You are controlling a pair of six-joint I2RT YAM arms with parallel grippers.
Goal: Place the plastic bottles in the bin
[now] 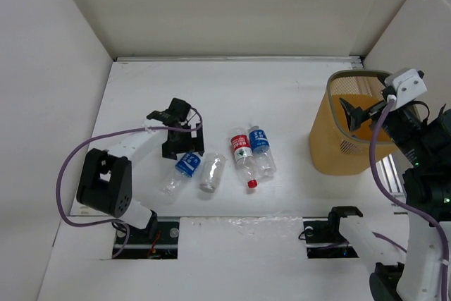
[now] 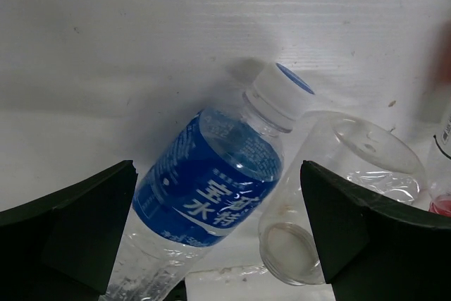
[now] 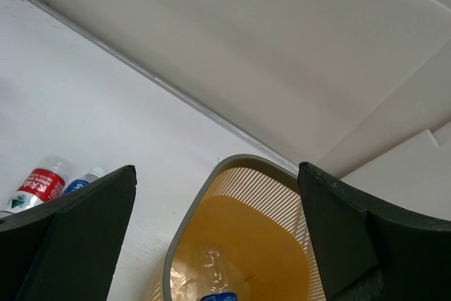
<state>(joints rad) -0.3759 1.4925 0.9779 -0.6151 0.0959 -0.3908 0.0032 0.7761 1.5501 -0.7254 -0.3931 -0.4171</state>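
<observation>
My left gripper needs to go lower before it closes on the blue-labelled bottle, because the bottle has its label (image 1: 188, 164) (image 2: 208, 180) below my fingers.
Four plastic bottles lie on the table: a blue-labelled one (image 1: 184, 166), an unlabelled one (image 1: 211, 173), a red-labelled one with a red cap (image 1: 243, 154) and another blue-labelled one (image 1: 262, 149). My left gripper (image 1: 184, 149) is open just above the first blue-labelled bottle (image 2: 211, 195), whose body lies between the fingers; the unlabelled bottle (image 2: 352, 174) lies beside the right finger. My right gripper (image 1: 350, 116) is open and empty over the orange mesh bin (image 1: 338, 153). In the right wrist view a blue-labelled bottle (image 3: 215, 280) lies inside the bin (image 3: 184, 230).
White walls enclose the table at the back and both sides. The bin stands near the right wall. The red-labelled (image 3: 39, 185) and blue-labelled (image 3: 81, 181) bottles show far left in the right wrist view. Purple cables trail from both arms.
</observation>
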